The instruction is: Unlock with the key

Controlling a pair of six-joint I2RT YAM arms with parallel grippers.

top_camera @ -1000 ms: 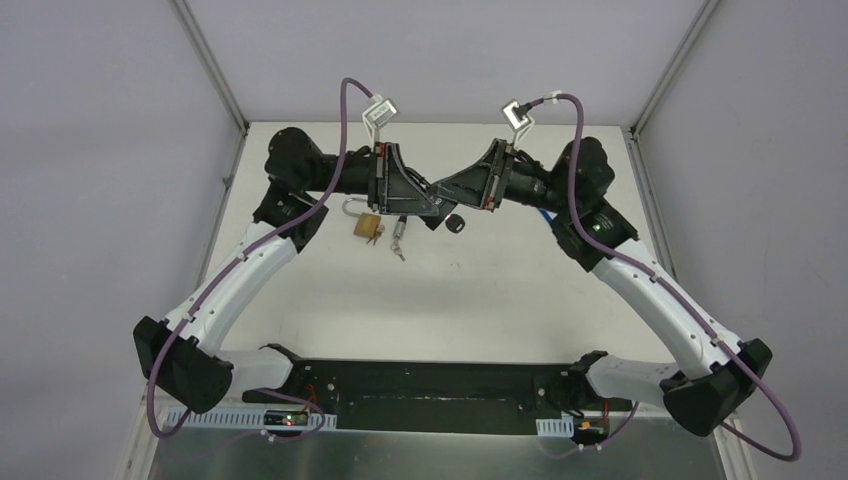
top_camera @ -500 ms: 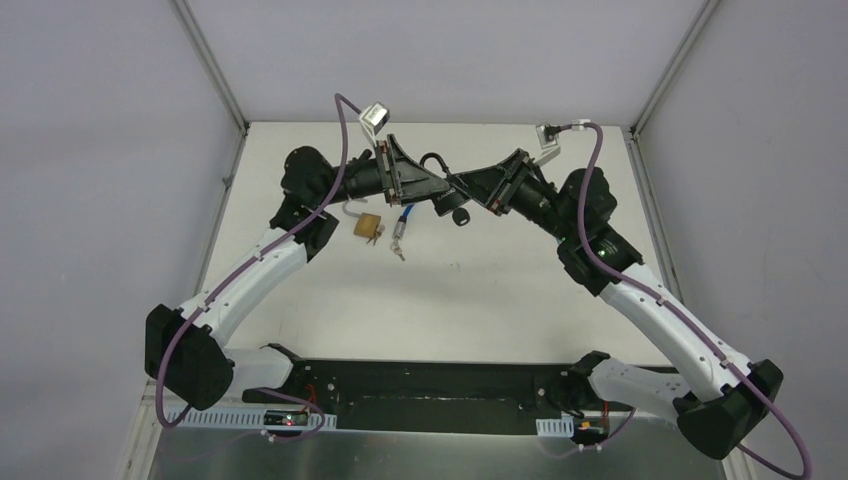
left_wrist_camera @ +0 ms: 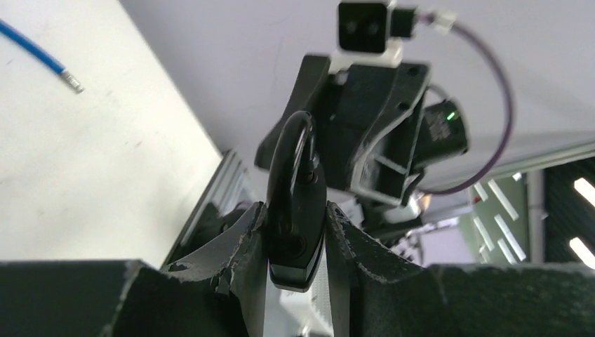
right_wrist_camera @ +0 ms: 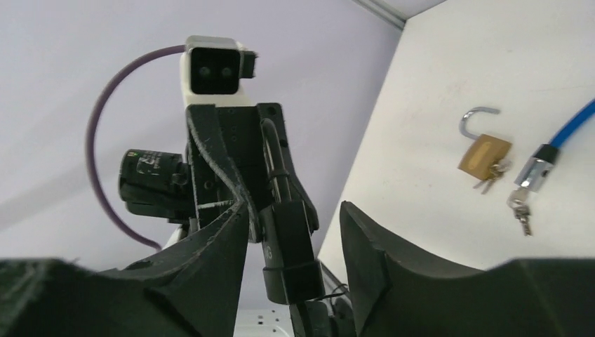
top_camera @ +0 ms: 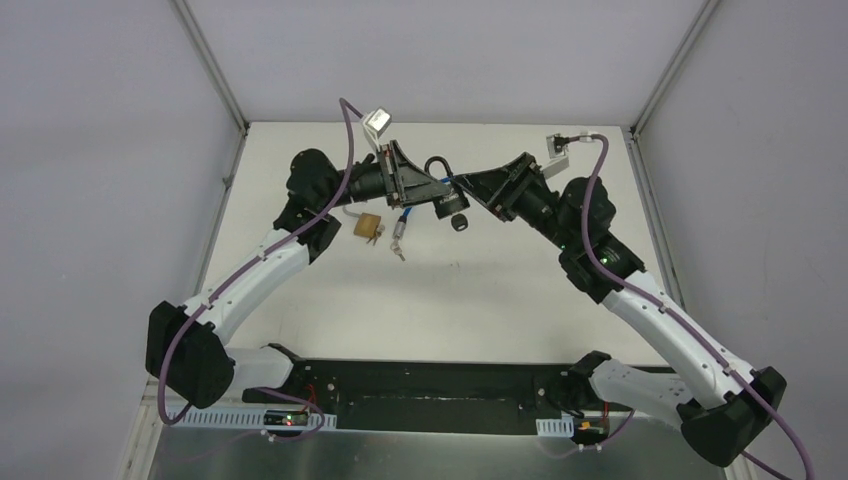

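I should next grab the black padlock's shackle (top_camera: 438,164) (right_wrist_camera: 275,156) with my right gripper to take the padlock over from my left gripper. The shackle is already open.
A black padlock (top_camera: 449,203) with an open black shackle is held above the table by my left gripper (top_camera: 441,195), which is shut on its body. In the left wrist view the padlock (left_wrist_camera: 295,217) sits pinched between both fingers of the left gripper (left_wrist_camera: 295,210), shackle pointing away. My right gripper (top_camera: 470,190) faces it from the right. In the right wrist view the right gripper (right_wrist_camera: 295,217) is open, with the padlock (right_wrist_camera: 288,246) between its jaws, close to the left finger. Small keys (top_camera: 398,244) lie on the table at the end of a blue cable (top_camera: 404,214).
A brass padlock (top_camera: 367,226) with an open shackle and keys hanging from it lies on the table left of the blue cable. It also shows in the right wrist view (right_wrist_camera: 484,154), beside the cable's metal end (right_wrist_camera: 535,173). Walls and frame posts bound the table.
The left gripper has lifted the black padlock up off the table area and turned it shackle-up. The right wrist has rolled and its open jaws are now by the padlock's shackle end.
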